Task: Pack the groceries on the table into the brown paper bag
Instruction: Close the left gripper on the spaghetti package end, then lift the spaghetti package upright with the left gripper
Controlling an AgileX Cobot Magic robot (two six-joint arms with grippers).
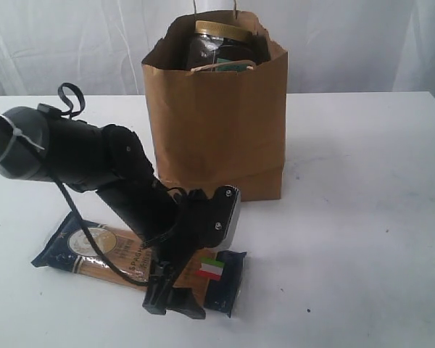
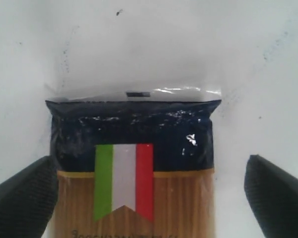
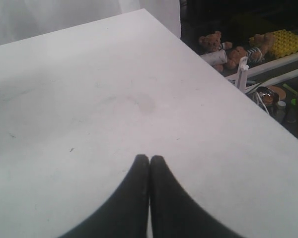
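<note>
The spaghetti packet needs to be packed into the paper bag [image 1: 214,138]. My left gripper should next grab the packet by its end with the Italian flag [image 1: 219,280].
The navy spaghetti packet [image 1: 87,246] lies flat on the white table [image 1: 348,217] in front of the brown paper bag [image 1: 214,138]. My left gripper [image 1: 175,304] hangs low over the end of the packet that bears the Italian flag. In the left wrist view the spaghetti packet [image 2: 134,188] sits between the fingers [image 2: 25,198] of the open left gripper [image 2: 151,198], one on each side. A clear jar with a tan lid [image 1: 221,32] stands inside the bag. My right gripper [image 3: 149,161] is shut and empty over bare table [image 3: 89,99]; the exterior view does not show it.
The bag stands upright at the back middle, its handles up. The table's edge [image 3: 223,84] runs close to the right gripper, with teddy bears [image 3: 228,47] and clutter on the floor beyond it. The left arm [image 1: 80,156] reaches over the packet from the left.
</note>
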